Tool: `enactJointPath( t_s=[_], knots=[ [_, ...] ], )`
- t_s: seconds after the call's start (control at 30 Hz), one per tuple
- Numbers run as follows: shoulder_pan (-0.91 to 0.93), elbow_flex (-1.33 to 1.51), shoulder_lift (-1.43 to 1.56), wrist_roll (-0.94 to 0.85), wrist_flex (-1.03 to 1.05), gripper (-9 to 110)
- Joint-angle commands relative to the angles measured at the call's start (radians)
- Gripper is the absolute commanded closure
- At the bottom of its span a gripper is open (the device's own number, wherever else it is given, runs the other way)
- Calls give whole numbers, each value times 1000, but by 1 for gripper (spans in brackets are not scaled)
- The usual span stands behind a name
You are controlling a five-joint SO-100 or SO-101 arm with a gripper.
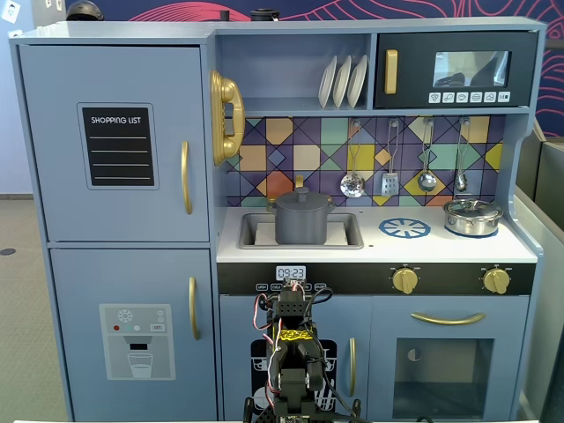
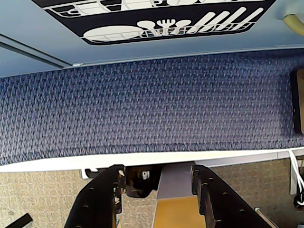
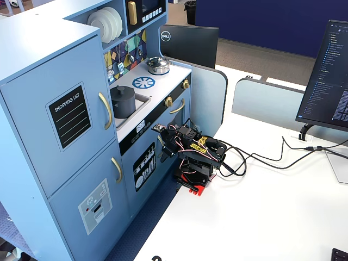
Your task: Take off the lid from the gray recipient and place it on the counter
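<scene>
The dark gray lid needs to come off the gray recipient and go on the white counter, so the robot's gripper should next grab it by its knob (image 1: 301, 191).
The gray recipient (image 1: 301, 226) stands in the recessed sink of the white counter (image 1: 379, 248). The dark gray lid (image 1: 302, 201) sits on it, knob up. Both also show in the other fixed view, the recipient (image 3: 124, 103) and the lid (image 3: 123, 90) on the counter (image 3: 166, 75). My arm (image 1: 291, 352) is folded low in front of the toy kitchen, its top about level with the counter's front edge. My gripper (image 2: 158, 173) is open and empty and points down at the blue carpet (image 2: 152, 104). It also shows in a fixed view (image 3: 165, 149).
A shiny steel pot (image 1: 471, 216) stands at the counter's right, beside the blue burner print (image 1: 404, 228). Utensils hang on the tiled back wall (image 1: 388, 163). The arm's base sits on a white table (image 3: 261, 217) with cables; the dishwasher door (image 2: 166, 23) is close in front.
</scene>
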Motion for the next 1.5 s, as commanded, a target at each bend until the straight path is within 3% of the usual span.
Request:
enactJointPath(
  t_s=[0.0, 0.33, 0.47, 0.73, 0.87, 1.1, 1.27, 1.47],
  knots=[
    [52, -2, -11, 12, 178, 101],
    [43, -2, -11, 11, 172, 101],
    [72, -38, -12, 35, 66, 102],
    [54, -456, -49, 20, -150, 102],
    [58, -647, -115, -100, -353, 102],
    [38, -761, -272, -118, -854, 102],
    [44, -802, -380, -137, -997, 99],
    [80, -827, -486, -101, -1106, 87]
  ],
)
